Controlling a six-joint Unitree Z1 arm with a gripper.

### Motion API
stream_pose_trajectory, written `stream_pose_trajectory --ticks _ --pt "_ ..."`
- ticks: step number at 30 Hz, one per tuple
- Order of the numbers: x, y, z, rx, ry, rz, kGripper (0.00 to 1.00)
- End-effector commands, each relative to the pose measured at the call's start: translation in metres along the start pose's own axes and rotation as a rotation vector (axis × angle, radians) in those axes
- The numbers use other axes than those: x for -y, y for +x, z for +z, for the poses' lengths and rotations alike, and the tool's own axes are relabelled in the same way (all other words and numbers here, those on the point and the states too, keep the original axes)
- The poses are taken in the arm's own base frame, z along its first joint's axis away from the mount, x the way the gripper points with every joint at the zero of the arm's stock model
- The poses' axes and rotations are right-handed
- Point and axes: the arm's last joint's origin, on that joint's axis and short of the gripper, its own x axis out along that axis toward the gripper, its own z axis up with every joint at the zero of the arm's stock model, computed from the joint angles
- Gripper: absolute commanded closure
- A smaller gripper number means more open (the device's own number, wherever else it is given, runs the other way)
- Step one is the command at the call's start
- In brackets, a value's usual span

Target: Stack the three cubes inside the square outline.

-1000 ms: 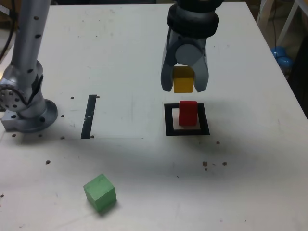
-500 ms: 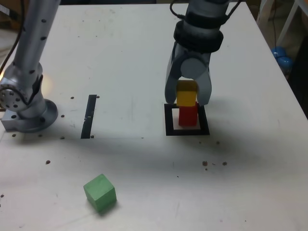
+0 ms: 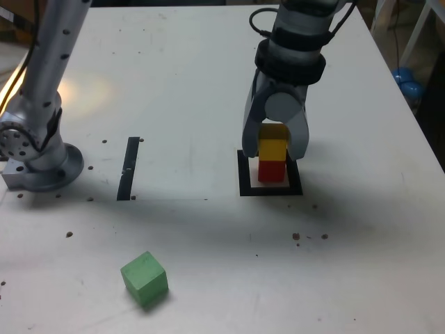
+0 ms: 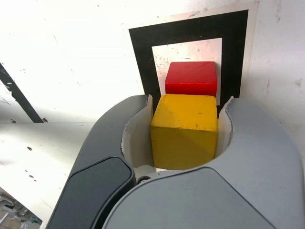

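My gripper should release the yellow cube: the yellow cube's lower edge (image 3: 272, 160) stands over the red cube (image 3: 272, 171) in the exterior view, so the yellow cube would stand there.
My gripper (image 3: 275, 147) is shut on the yellow cube (image 3: 272, 149), which sits right on top of the red cube (image 3: 272, 171). The red cube stands inside the square outline (image 3: 244, 175) of black tape. In the wrist view the yellow cube (image 4: 185, 130) fills the space between both grey fingers (image 4: 119, 138), with the red cube (image 4: 191, 78) just beyond it within the square outline (image 4: 141, 52). The green cube (image 3: 144, 279) lies alone near the table's front, at the exterior view's left.
The arm's grey base (image 3: 38, 156) stands at the exterior view's left. A straight black tape strip (image 3: 129, 168) lies between the base and the outline. Small dark specks dot the white table (image 3: 361, 243). The table's right edge and blue objects (image 3: 407, 82) show at far right.
My gripper came down with the yellow cube from above the red cube until the yellow cube met the red one's top. The green cube stayed put.
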Motion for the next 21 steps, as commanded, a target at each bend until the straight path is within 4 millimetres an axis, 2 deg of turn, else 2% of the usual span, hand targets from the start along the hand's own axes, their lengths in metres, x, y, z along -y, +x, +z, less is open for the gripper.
stream_pose_trajectory --ticks 1,6,8,16,21 --pt "-0.001 0.003 0.001 -0.004 0.004 -0.002 0.62" --pt "-0.001 0.005 0.001 -0.003 0.018 -0.004 0.13" --pt "-0.001 0.006 0.001 -0.004 0.021 -0.006 0.01" --pt "-0.001 0.002 -0.002 0.013 0.022 0.002 0.01" --pt "0.0 -0.009 -0.016 0.034 0.023 0.019 0.01"
